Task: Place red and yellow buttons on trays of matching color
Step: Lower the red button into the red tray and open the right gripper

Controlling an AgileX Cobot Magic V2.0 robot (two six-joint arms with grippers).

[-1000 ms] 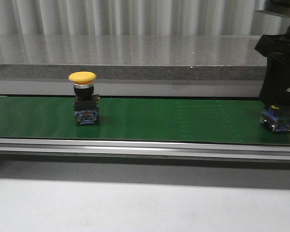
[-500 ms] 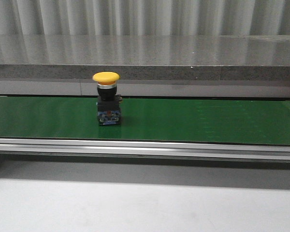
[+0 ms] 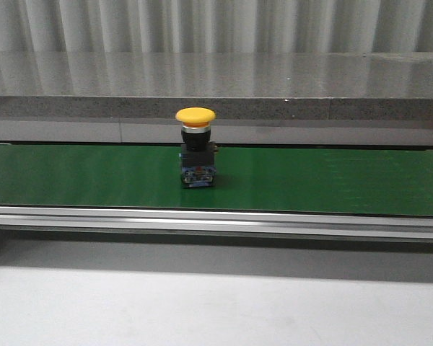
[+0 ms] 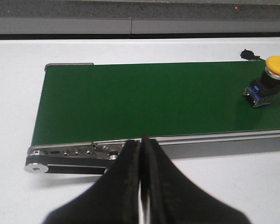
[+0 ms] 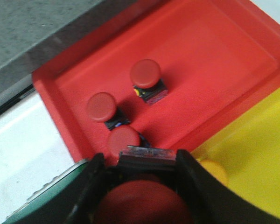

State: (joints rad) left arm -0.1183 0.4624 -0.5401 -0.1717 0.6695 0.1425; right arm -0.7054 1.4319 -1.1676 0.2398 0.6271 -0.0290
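Observation:
The button's base is high above the red tray and the red button would fall now, so my right gripper lowers it before it lets go.
A yellow button on a black and blue base stands upright on the green belt; it also shows in the left wrist view. My left gripper is shut and empty over the near rail at the belt's end, far from that button. My right gripper is shut on a red button, held over the edge of the red tray. Three red buttons stand in that tray. The yellow tray lies beside it with a yellow button partly hidden. Neither gripper shows in the front view.
A silver rail runs along the belt's near side, with white table in front. A grey stone ledge lies behind the belt. A small black connector lies on the white surface beyond the belt.
The yellow button has travelled to the right along the belt. My right gripper, seen a second ago at the belt's right end on a button, has left the front view.

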